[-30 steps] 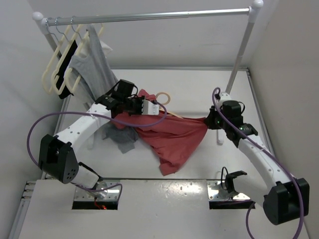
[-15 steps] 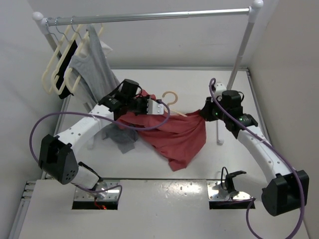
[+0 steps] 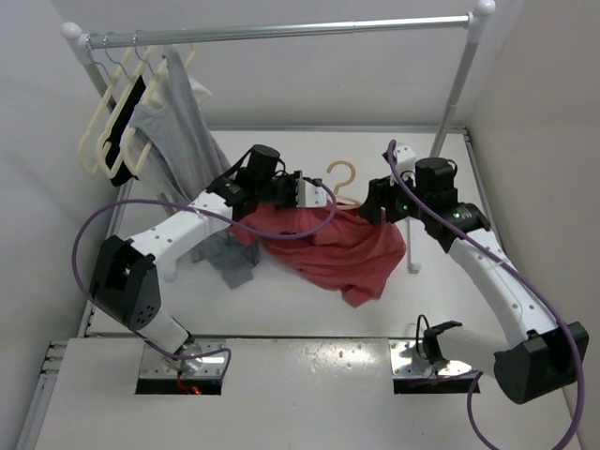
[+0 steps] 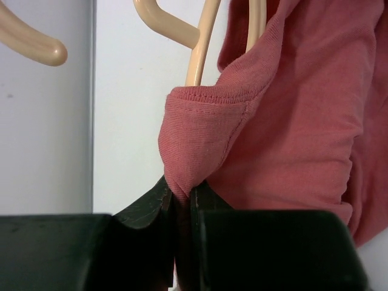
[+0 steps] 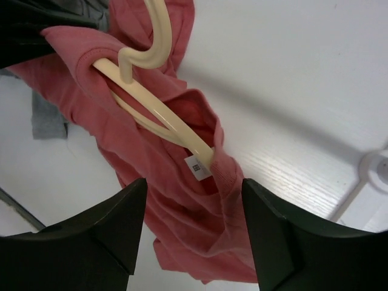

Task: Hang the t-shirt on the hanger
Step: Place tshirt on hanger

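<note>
The hanger's hook should stay free to hang the t-shirt, so my right gripper next needs to grab the hanger by its arm (image 3: 357, 205) beside the white label.
The salmon-red t-shirt (image 3: 342, 248) lies bunched on the table between the two arms. The beige hanger (image 3: 343, 176) is threaded through its neck opening, with the hook sticking out toward the back. My left gripper (image 3: 306, 193) is shut on a fold of the collar (image 4: 200, 139), right beside the hanger's arm (image 4: 199, 57). My right gripper (image 3: 374, 202) hovers open just above the t-shirt (image 5: 182, 230), and nothing is between its fingers. In the right wrist view the hanger (image 5: 154, 112) runs into the neck next to a white label (image 5: 197, 165).
A metal clothes rail (image 3: 281, 31) spans the back, with its right post (image 3: 455, 94) and foot (image 3: 412, 267) close to my right arm. Cream hangers with black and grey clothes (image 3: 122, 131) hang at its left end. Grey cloth (image 3: 230, 261) lies by the left arm.
My right gripper has opened and let go of the t-shirt's edge, which has sagged onto the table. Both grippers, the hanger and the shirt have shifted toward the back.
</note>
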You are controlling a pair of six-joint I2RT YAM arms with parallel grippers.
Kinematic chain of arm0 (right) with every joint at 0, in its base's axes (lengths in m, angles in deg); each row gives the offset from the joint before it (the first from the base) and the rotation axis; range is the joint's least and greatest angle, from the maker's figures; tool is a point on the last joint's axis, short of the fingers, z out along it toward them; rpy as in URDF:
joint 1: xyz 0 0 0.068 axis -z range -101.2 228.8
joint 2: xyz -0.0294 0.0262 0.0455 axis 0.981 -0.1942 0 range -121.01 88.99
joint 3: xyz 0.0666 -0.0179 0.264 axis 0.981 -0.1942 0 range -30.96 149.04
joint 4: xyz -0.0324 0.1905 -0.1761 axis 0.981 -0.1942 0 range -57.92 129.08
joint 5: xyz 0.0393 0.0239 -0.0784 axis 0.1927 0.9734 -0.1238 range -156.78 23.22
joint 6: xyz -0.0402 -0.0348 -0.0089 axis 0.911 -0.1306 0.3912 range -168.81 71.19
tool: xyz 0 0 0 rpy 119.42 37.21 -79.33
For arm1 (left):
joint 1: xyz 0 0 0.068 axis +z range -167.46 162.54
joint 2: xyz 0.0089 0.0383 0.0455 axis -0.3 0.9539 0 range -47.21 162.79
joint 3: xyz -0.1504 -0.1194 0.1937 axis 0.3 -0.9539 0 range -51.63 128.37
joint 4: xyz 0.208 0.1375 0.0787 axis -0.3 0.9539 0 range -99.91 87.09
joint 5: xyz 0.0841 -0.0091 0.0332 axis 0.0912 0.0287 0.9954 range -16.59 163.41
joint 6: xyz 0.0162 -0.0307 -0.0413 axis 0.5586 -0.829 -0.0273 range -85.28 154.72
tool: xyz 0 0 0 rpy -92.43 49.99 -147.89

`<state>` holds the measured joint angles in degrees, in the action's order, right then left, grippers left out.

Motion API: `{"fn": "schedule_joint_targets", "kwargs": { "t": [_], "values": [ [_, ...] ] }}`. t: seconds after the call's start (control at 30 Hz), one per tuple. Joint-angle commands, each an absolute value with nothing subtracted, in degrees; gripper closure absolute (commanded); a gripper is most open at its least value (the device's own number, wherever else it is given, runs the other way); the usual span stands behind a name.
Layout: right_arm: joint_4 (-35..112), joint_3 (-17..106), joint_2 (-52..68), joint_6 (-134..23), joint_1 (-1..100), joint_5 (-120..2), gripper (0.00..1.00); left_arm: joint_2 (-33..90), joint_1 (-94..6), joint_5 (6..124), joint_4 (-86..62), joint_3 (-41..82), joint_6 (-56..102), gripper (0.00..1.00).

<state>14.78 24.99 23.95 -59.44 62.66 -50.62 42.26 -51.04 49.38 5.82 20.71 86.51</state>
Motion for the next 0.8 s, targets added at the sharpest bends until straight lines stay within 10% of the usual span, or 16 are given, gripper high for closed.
{"fn": "schedule_joint_targets", "kwargs": {
  "t": [0.0, 0.53, 0.67, 0.77],
  "values": [
    [10.60, 30.47, 23.77, -57.07, 63.06, -53.69, 0.34, 40.43, -51.56, 47.66, 0.81, 23.96, 89.37, 1.00],
    [11.55, 35.68, 12.00, -48.36, 62.54, -38.83, 0.23, 37.52, -51.56, 38.70, 1.43, 24.13, 92.74, 1.00],
    [16.75, 33.47, 12.69, -52.14, 62.54, -38.83, 0.50, 37.52, -51.56, 37.99, 1.43, 24.13, 89.58, 1.00],
    [17.28, 32.77, 13.92, -54.95, 62.54, -41.36, 0.93, 37.52, -50.95, 38.52, -0.14, 24.66, 86.24, 1.00]
  ]
}}
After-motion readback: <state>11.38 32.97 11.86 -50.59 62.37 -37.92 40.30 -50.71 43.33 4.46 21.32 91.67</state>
